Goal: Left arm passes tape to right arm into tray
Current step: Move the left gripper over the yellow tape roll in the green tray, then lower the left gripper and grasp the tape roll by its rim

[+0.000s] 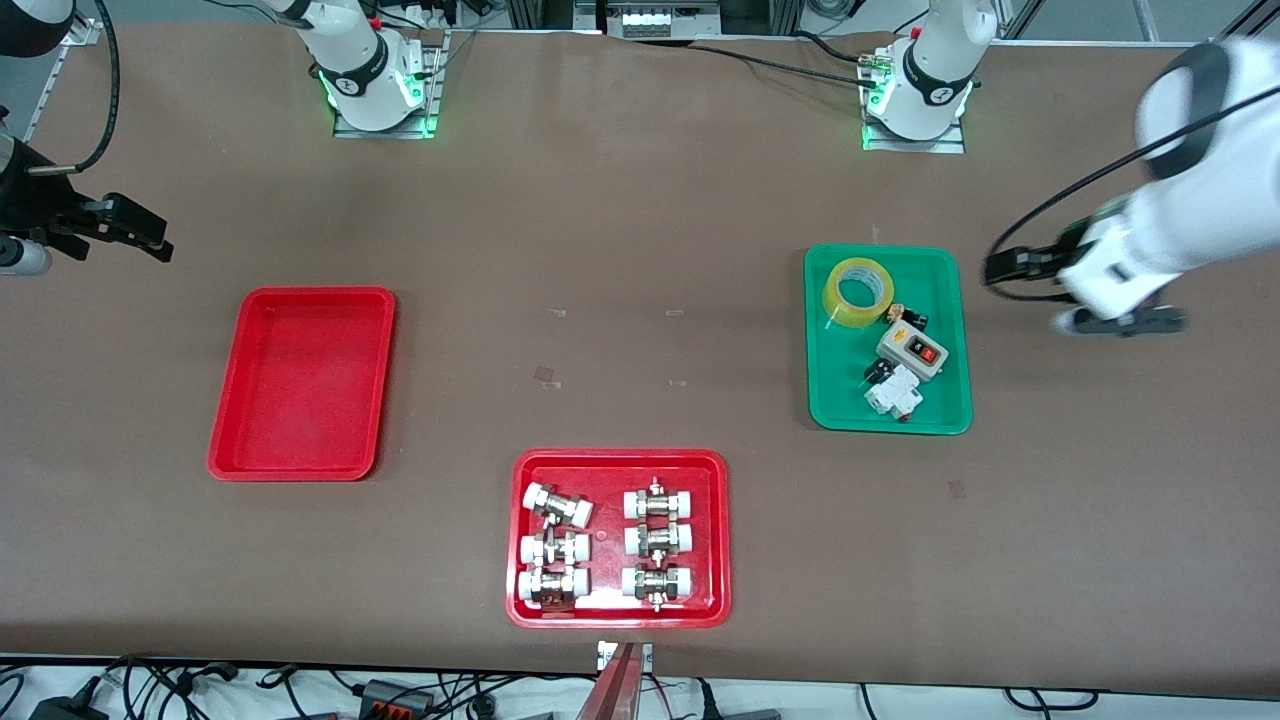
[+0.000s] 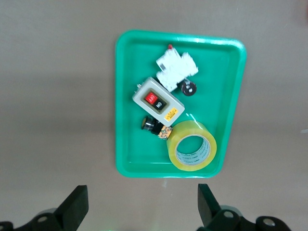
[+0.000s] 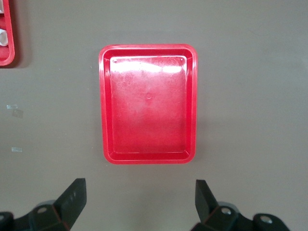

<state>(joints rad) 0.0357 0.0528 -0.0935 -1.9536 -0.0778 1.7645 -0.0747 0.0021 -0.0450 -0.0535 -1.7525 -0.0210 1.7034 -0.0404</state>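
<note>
I should next grip the yellow tape by its ring side (image 1: 859, 269) (image 2: 195, 164) with my left gripper. Then I can pass it to my right arm.
The yellow tape (image 1: 858, 291) (image 2: 192, 150) lies flat in a green tray (image 1: 838, 385) (image 2: 129, 96), at the tray's end farther from the front camera. My left gripper (image 1: 1125, 322) (image 2: 142, 195) hangs open and empty over bare table beside the green tray, toward the left arm's end of the table. The plain red tray (image 1: 300, 385) (image 3: 149, 110) has nothing in it and lies toward the right arm's end. My right gripper (image 1: 140, 232) (image 3: 139, 190) is open and empty over bare table near that tray.
The green tray also holds a grey switch box (image 1: 912, 351) (image 2: 158, 100), a white breaker (image 1: 893, 393) (image 2: 176, 69) and small black parts. A second red tray (image 1: 618, 456) with several white-capped metal fittings sits near the front edge. Cables run along both table edges.
</note>
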